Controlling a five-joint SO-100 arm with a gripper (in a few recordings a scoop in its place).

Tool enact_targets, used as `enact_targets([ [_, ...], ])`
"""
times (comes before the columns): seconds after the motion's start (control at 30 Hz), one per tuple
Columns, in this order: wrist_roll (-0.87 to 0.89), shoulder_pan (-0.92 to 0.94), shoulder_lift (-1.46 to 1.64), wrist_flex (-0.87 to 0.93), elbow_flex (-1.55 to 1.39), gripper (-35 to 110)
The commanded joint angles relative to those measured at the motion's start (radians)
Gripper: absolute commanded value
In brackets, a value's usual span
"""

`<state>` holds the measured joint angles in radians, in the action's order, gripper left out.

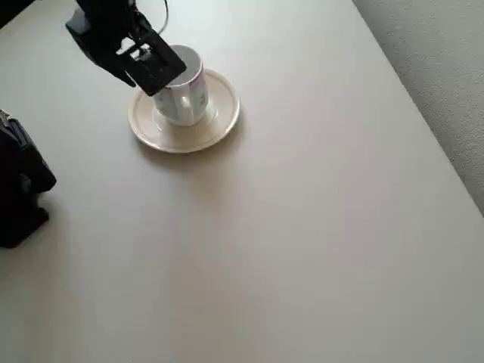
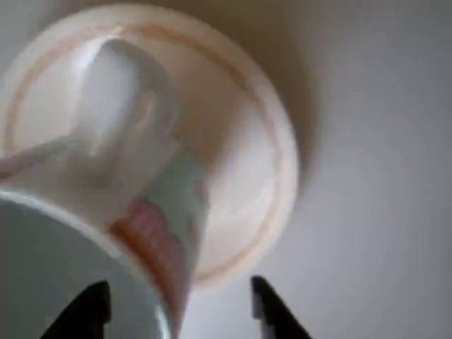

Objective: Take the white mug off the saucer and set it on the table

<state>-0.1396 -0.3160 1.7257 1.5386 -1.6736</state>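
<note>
The white mug needs to come off the saucer (image 1: 219, 117), so next my gripper needs to grab the mug by its side at the mug's rim and lift it.
The white mug (image 1: 185, 97) stands on the saucer (image 1: 219, 117) at the upper left of the table (image 1: 302, 227) in the overhead view. My black gripper (image 1: 155, 69) hangs over the mug's left rim. In the wrist view the mug (image 2: 141, 212) is very close, with its handle (image 2: 120, 106) pointing away and pink and green print on its side. The saucer (image 2: 247, 176) lies beneath it. My gripper (image 2: 180, 311) is open, one fingertip (image 2: 88, 311) over the mug's mouth, the other outside the wall with a gap.
A black block (image 1: 19, 185) stands at the table's left edge. The table's straight right edge runs diagonally, with textured grey wall (image 1: 446, 60) beyond it. Bare tabletop (image 2: 381, 141) stretches right of and below the saucer.
</note>
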Motion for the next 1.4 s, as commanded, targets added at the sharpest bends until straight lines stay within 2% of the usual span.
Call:
enact_targets([
  [0.0, -0.011, 0.012, -0.032, -0.130, -0.086, 23],
  [0.3, -0.028, 0.029, -0.084, -0.241, -0.150, 20],
  [0.4, -0.029, 0.038, -0.092, -0.262, -0.150, 15],
  [0.6, -0.025, 0.055, -0.106, -0.299, -0.150, -2],
  [0.87, -0.002, 0.078, -0.075, -0.308, -0.141, -2],
  [1.13, 0.080, 0.107, 0.081, -0.295, -0.140, -2],
  [1.37, 0.092, 0.117, 0.242, -0.146, -0.034, -2],
])
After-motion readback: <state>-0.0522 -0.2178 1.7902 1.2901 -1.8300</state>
